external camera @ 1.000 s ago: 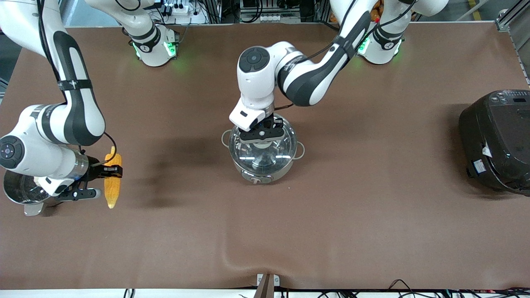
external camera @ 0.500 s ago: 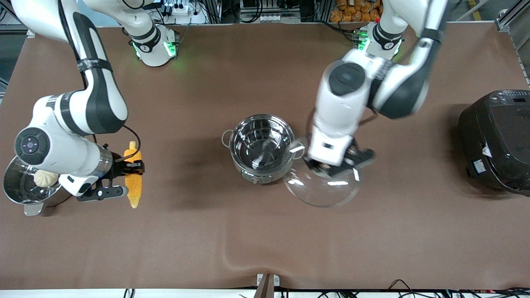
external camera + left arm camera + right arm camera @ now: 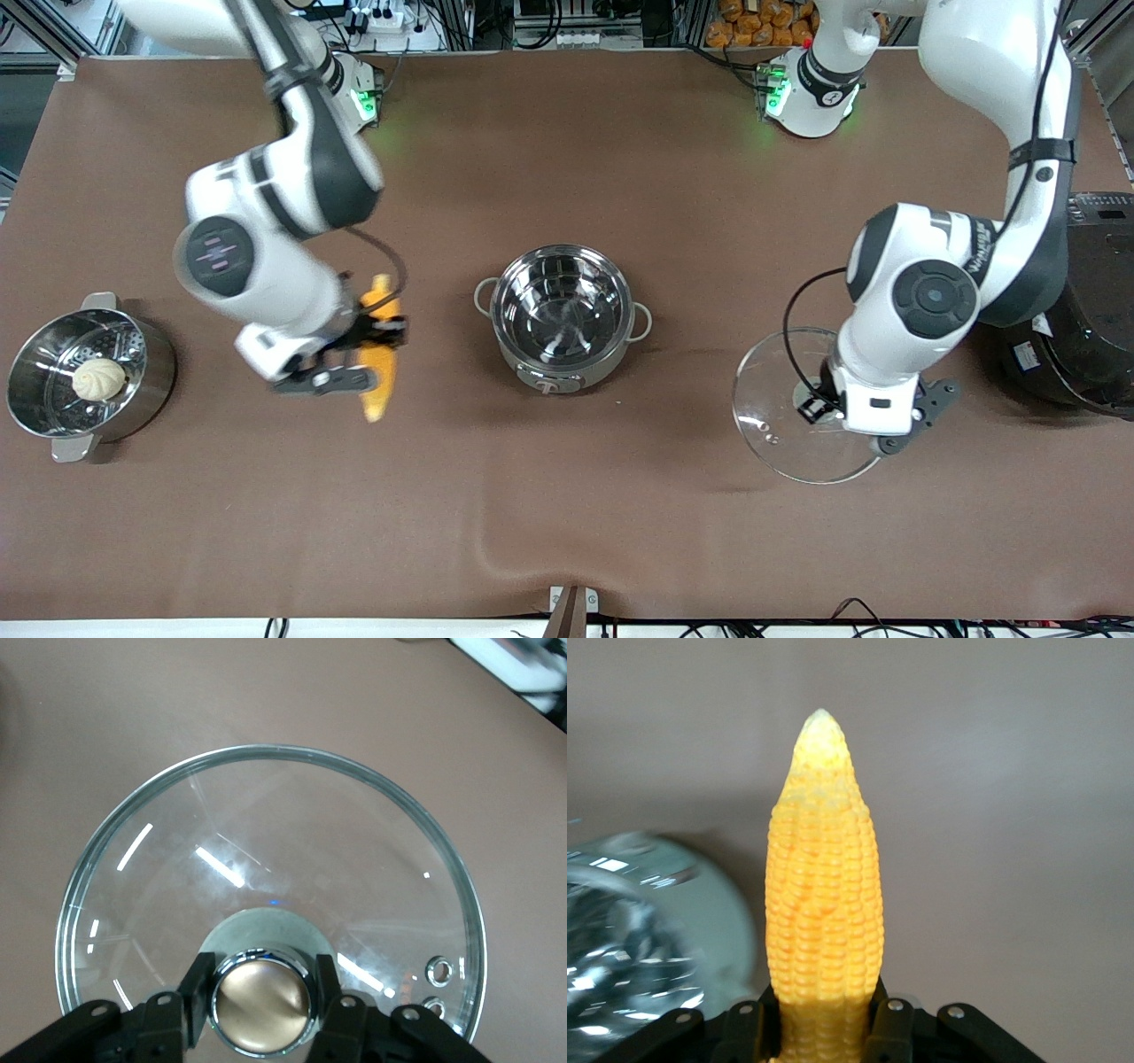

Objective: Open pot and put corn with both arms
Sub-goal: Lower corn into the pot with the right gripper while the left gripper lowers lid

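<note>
The glass lid is still above the brown table in the front view and would drop if let go now, so my left gripper should keep holding it and lower it about 14 cm first, then let go.
The grey pot point(image 3: 562, 317) stands open at the table's middle, its shiny steel inside bare. My left gripper point(image 3: 828, 403) is shut on the tan knob point(image 3: 262, 1000) of the clear glass lid point(image 3: 788, 416), holding it over the table between the pot and the black rice cooker. The lid fills the left wrist view point(image 3: 266, 868). My right gripper point(image 3: 359, 347) is shut on the yellow corn point(image 3: 380, 372) and holds it in the air over the table between the steamer pot and the grey pot. In the right wrist view the corn point(image 3: 824, 895) points away from the gripper point(image 3: 824, 1028), with the pot point(image 3: 629, 948) beside it.
A shiny steel steamer pot point(image 3: 133, 390) with a cream-white bun point(image 3: 98, 378) in it stands at the right arm's end. A large black rice cooker point(image 3: 1076, 310) stands at the left arm's end. The brown table cover has a wrinkle near the front edge point(image 3: 496, 540).
My left gripper lifted the lid off the pot and carried it toward the rice cooker. My right gripper carried the corn away from the steamer pot toward the grey pot.
</note>
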{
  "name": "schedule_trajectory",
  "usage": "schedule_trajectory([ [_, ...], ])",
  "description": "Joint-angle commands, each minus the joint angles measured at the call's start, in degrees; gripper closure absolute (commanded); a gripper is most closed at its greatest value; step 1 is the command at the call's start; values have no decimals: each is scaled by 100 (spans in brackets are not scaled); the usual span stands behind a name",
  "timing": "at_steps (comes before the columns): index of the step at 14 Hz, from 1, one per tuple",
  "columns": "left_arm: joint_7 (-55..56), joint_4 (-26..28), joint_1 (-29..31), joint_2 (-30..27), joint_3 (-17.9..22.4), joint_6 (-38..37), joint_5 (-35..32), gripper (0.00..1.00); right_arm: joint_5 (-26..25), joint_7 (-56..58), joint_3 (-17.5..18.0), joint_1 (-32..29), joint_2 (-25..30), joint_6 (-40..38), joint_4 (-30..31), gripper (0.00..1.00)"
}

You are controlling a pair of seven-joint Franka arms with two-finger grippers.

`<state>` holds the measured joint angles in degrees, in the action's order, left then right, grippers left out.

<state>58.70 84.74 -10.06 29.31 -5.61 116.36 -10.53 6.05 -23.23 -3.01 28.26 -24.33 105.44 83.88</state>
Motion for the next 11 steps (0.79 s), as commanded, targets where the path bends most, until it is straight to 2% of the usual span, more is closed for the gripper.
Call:
schedule_trajectory([
  [1, 19, 1164, 215, -627, -151, 649, 51, 100, -60, -1609, -103, 1135, -343, 587, -126, 100],
  [3, 27, 1859, 215, -804, -142, 1211, 69, 100, -86, -2324, -103, 1654, -720, 1195, -135, 100],
  [5, 89, 2361, 215, -761, -142, 1913, 69, 100, -104, -2589, -112, 1893, -1002, 1478, -135, 100],
  [7, 115, 2661, 207, -647, -134, 2302, 69, 100, -121, -2782, -121, 1982, -1266, 1759, -144, 100],
  [9, 115, 2697, 207, -515, -116, 2452, 34, 100, -174, -2801, -130, 1947, -1390, 1901, -135, 100],
  [10, 115, 2697, 207, -479, -116, 2461, -1, 100, -209, -2784, -121, 1912, -1390, 1901, -135, 77],
  [11, 107, 2697, 207, -427, -107, 2461, -10, 100, -201, -2792, -121, 1911, -1373, 1892, -135, 31],
])
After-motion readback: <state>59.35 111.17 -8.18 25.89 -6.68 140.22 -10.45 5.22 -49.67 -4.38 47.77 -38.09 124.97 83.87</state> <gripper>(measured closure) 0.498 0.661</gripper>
